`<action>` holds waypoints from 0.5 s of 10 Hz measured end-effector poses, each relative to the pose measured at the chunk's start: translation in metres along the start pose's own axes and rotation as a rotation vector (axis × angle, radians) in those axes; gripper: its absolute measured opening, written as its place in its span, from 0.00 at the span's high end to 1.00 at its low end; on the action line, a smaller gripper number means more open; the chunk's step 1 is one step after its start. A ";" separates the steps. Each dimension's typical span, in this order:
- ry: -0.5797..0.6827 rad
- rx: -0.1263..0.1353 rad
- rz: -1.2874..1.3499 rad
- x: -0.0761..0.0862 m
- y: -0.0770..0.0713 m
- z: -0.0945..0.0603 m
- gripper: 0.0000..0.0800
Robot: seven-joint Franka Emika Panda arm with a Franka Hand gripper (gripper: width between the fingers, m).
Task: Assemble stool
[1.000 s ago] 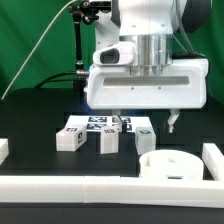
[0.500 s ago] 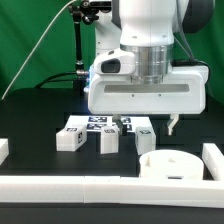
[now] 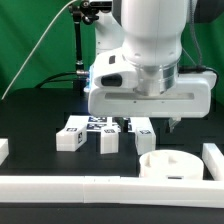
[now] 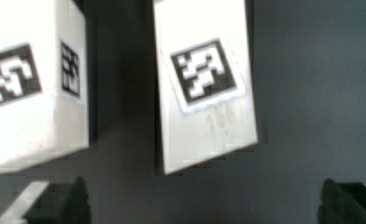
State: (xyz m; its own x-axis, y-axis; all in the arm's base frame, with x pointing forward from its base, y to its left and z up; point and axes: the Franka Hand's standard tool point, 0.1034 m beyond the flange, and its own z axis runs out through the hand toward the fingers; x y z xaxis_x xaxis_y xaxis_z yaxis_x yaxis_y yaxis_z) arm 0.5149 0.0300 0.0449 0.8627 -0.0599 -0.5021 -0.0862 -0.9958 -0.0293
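Observation:
My fingertips still stand high above the tagged leg [image 3: 109, 140], so it is too early to close on the leg before my gripper lowers to it; closing now would miss.
Three white blocky legs with black-and-white tags lie in a row on the dark table: one [image 3: 70, 136], one [image 3: 108, 141] and one [image 3: 145, 137]. The round ribbed seat [image 3: 168, 165] lies in front of them toward the exterior view's right. My gripper [image 3: 149, 126] hangs just above the legs, jaws wide open and empty. In the wrist view two tagged legs [image 4: 29, 90] [image 4: 206, 85] lie below my gripper [image 4: 205, 205], and both dark fingertips [image 4: 55, 202] stand apart at the frame's edge, touching nothing.
The marker board [image 3: 98, 122] lies behind the legs. A long white rail [image 3: 90, 186] runs along the front, with rail ends at the exterior view's left [image 3: 3, 150] and right [image 3: 212, 155]. A green backdrop and a dark stand are behind the arm.
The hand has turned about its wrist, dropped slightly and shifted a little toward the exterior view's right. The legs and seat have not moved.

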 end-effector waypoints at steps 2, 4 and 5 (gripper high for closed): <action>-0.096 -0.003 0.000 0.003 0.000 0.008 0.19; -0.259 -0.009 0.001 -0.004 0.001 0.018 0.19; -0.306 -0.011 -0.005 -0.001 -0.001 0.020 0.19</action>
State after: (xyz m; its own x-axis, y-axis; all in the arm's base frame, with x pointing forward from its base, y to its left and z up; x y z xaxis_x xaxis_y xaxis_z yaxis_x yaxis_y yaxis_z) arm 0.5040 0.0321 0.0282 0.6728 -0.0330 -0.7391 -0.0749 -0.9969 -0.0238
